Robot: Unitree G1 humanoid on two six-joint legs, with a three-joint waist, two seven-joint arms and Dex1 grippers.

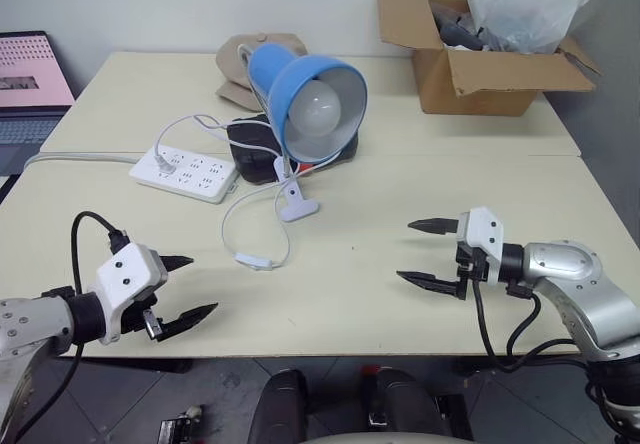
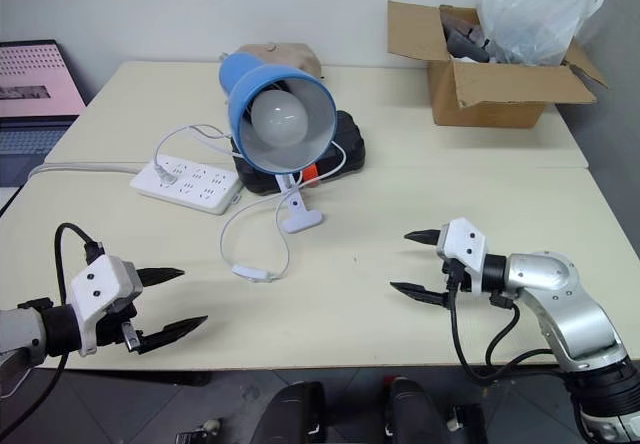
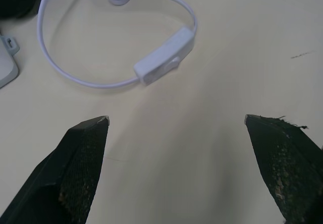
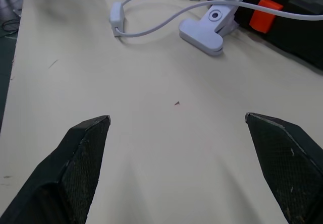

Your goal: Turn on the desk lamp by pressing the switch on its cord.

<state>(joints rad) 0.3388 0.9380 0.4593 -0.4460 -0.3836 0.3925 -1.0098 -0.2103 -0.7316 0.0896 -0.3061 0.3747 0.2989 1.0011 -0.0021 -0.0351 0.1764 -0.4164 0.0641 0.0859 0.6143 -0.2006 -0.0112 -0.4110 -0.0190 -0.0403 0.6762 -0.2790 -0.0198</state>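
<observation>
The cord (image 1: 228, 226) curves loosely around the switch, so my left gripper will next grab the switch by the flat sides of its end (image 1: 245, 259).
The desk lamp (image 1: 310, 99) with its blue cone shade and white bulb stands mid-table on a small white clip base (image 1: 297, 204), and the bulb looks unlit. Its thin white cord (image 1: 228, 226) loops forward to the small white switch (image 1: 256, 261), which lies flat on the table and also shows as the switch (image 3: 165, 57). My left gripper (image 1: 186, 289) hovers open near the front edge, left of the switch, with nothing between its fingers. My right gripper (image 1: 428, 254) is open too, well to the right of the switch, and empty.
A white power strip (image 1: 185, 172) lies left of the lamp, with a black case (image 1: 255, 149) behind the lamp. A cardboard box (image 1: 480, 59) holding a plastic bag stands at the back right. A laptop (image 1: 30, 84) sits off the table's left side.
</observation>
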